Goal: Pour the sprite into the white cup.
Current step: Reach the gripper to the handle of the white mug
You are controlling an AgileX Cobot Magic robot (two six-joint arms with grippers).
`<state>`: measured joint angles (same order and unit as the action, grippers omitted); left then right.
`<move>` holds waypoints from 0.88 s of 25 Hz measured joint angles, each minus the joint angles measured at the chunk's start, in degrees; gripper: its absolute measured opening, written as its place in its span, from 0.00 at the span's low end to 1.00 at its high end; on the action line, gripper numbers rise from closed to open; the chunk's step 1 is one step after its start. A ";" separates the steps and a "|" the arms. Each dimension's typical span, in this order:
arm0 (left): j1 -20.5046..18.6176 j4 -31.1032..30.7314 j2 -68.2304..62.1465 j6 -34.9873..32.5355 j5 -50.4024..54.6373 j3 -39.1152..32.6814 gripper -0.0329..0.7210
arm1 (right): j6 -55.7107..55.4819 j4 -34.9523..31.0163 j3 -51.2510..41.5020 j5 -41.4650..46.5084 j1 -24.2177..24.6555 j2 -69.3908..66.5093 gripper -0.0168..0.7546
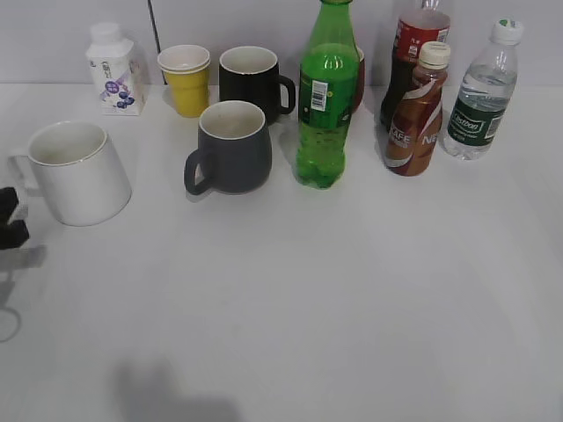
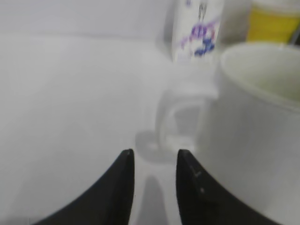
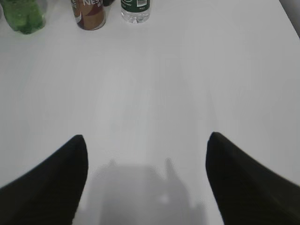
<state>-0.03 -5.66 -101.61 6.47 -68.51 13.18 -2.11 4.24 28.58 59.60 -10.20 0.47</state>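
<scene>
My left gripper grabs the white cup by its handle [image 1: 21,174] next, to hold it steady for the sprite [image 1: 324,97] to be poured in.
The sprite [image 1: 324,97], a tall green bottle with a barcode label, stands upright at the middle back of the table. Its base shows at the top left of the right wrist view [image 3: 23,14]. The white cup [image 1: 77,171] stands at the far left, handle pointing left. In the left wrist view the cup [image 2: 253,122] fills the right side. My left gripper [image 2: 153,152] is open with a narrow gap, empty, just short of the cup's handle [image 2: 171,117]; it shows at the left edge of the exterior view [image 1: 10,220]. My right gripper [image 3: 146,137] is wide open, empty, over bare table.
A dark grey mug [image 1: 230,147] stands between cup and sprite. Behind are a black mug [image 1: 251,81], a yellow cup [image 1: 186,79] and a small white carton [image 1: 113,70]. Right of the sprite stand a brown coffee bottle [image 1: 418,110], a cola bottle [image 1: 413,44] and a water bottle [image 1: 481,92].
</scene>
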 joint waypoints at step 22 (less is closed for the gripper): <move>-0.11 -5.83 -6.96 -0.78 2.42 14.80 0.08 | 0.00 -1.76 0.00 0.00 0.00 0.00 0.78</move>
<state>-0.13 -11.48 -108.56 5.70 -66.08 27.97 -2.11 2.48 28.58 59.60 -10.20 0.47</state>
